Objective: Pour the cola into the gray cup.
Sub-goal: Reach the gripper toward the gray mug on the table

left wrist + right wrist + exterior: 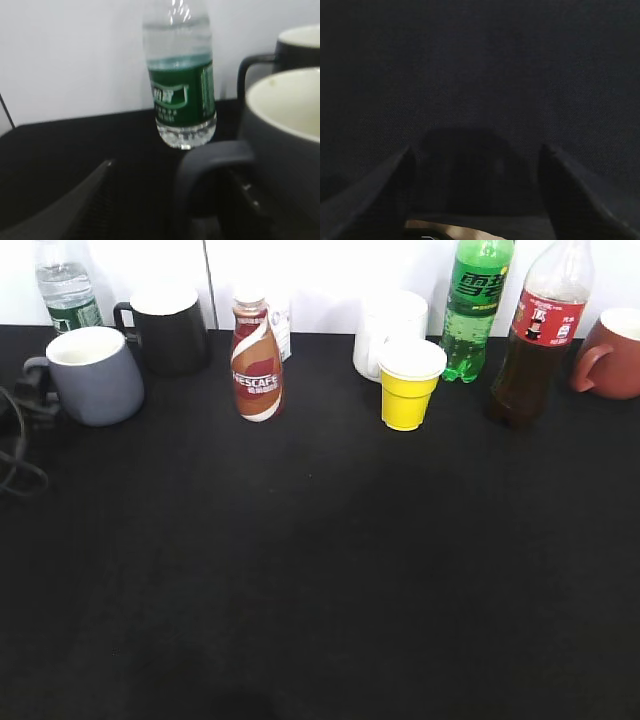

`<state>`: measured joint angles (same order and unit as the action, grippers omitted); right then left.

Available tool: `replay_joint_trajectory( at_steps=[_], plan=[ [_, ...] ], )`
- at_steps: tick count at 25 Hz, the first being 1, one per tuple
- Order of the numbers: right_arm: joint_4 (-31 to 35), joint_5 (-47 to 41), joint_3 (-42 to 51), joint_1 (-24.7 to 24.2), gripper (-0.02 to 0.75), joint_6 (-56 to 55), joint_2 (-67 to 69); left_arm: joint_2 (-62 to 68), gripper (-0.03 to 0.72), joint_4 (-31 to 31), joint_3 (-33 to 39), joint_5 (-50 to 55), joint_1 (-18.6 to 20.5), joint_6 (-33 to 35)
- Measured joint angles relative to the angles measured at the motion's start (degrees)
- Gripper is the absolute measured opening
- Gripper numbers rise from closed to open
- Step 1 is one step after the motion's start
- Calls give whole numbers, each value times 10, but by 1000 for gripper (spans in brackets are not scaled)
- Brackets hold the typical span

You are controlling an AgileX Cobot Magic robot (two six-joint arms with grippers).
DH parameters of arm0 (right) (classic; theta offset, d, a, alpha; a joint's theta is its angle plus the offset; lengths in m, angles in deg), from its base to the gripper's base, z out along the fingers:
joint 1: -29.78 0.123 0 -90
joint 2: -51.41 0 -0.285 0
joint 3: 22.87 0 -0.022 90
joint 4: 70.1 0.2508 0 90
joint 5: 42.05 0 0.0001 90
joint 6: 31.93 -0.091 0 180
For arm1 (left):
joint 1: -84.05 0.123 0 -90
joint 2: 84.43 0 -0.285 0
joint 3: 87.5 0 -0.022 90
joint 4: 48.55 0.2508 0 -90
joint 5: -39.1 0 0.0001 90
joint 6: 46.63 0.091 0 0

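Note:
I will next use my left gripper to grab the gray cup by its slim loop handle, because the cup's round body is wider than my open fingertips.
The cola (530, 350), a tall clear bottle with a red label and dark liquid, stands at the back right. The gray cup (95, 380) stands at the back left with its handle pointing left. My left gripper (22, 392) is at that handle. In the left wrist view the gray cup (285, 150) fills the right side, and my left gripper (175, 172) is open with the loop handle between its fingers. My right gripper (477, 150) is open and empty over the black cloth; it does not show in the exterior view.
Along the back stand a green-labelled water bottle (65, 285) (180, 85), a black mug (170, 325) (300, 47), a Nescafe bottle (256, 365), a white cup (390, 330), a yellow cup (410, 385), a green soda bottle (478, 305) and a reddish-brown mug (615, 355). A cable (15, 455) lies at the left edge.

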<state>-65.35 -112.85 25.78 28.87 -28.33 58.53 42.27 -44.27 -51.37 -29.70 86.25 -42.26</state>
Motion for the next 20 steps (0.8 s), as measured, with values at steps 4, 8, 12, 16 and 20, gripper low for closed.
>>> replay_joint_trajectory(
  at_steps=[4,8,12,16,20],
  plan=[
    [0,0,0,0,574,0,0,8,459,5,0,-4,0,0],
    [0,0,0,0,574,0,0,19,458,5,-20,-7,0,0],
    [-1,0,0,0,574,0,0,43,415,9,-34,-11,2,-1],
    [-1,0,0,0,574,0,0,43,166,19,-34,-11,9,-1],
    [-1,106,0,0,574,0,-1,43,55,21,-36,-15,9,-13]
  ],
)
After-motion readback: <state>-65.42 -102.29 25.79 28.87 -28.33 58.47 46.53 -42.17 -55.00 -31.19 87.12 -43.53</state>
